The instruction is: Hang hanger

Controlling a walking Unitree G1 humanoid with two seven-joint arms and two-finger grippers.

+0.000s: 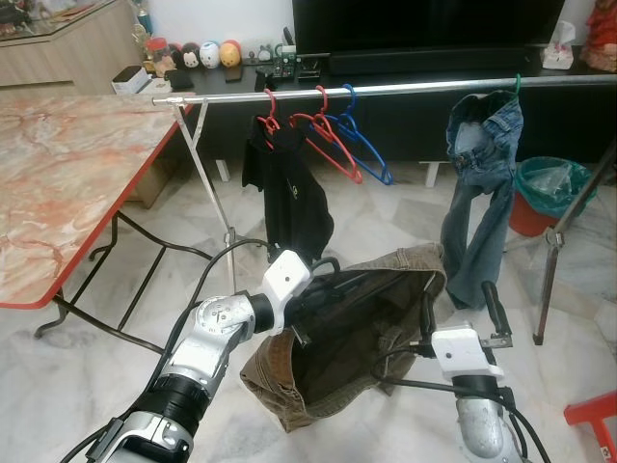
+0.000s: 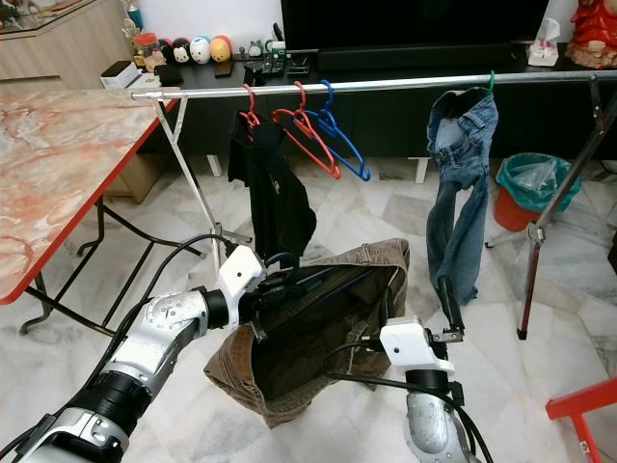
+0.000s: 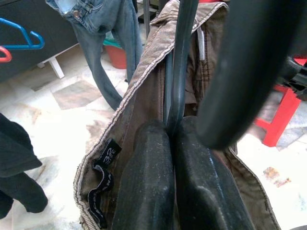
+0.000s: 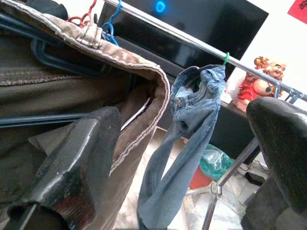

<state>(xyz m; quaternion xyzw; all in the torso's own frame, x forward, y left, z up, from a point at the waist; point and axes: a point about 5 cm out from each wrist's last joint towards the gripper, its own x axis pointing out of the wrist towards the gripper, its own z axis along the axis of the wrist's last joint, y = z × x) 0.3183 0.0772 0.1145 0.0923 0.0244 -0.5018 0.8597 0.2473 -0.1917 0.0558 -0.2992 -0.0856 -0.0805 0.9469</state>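
Note:
My right gripper grabs the brown trousers (image 1: 357, 338) by the waistband edge (image 1: 442, 272) next, since that edge stands up while the cloth below hangs slack.
Brown trousers (image 1: 357, 338) hang on a dark hanger (image 3: 180, 57), held low in front of me. My left gripper (image 1: 313, 289) is shut on the hanger; in the left wrist view its fingers (image 3: 148, 158) pinch the hanger's bar inside the waistband. My right gripper (image 1: 459, 311) stands open at the trousers' right edge, one finger (image 4: 76, 158) against the cloth and the other out in free air. The silver clothes rail (image 1: 405, 89) runs across above and beyond the trousers.
On the rail hang a black garment (image 1: 289, 193), red hangers (image 1: 323, 135), a blue hanger (image 1: 366, 145) and blue jeans (image 1: 477, 193). A marble table (image 1: 67, 174) stands left. A teal bin (image 1: 549, 188) and a red stool (image 1: 593, 415) are at right.

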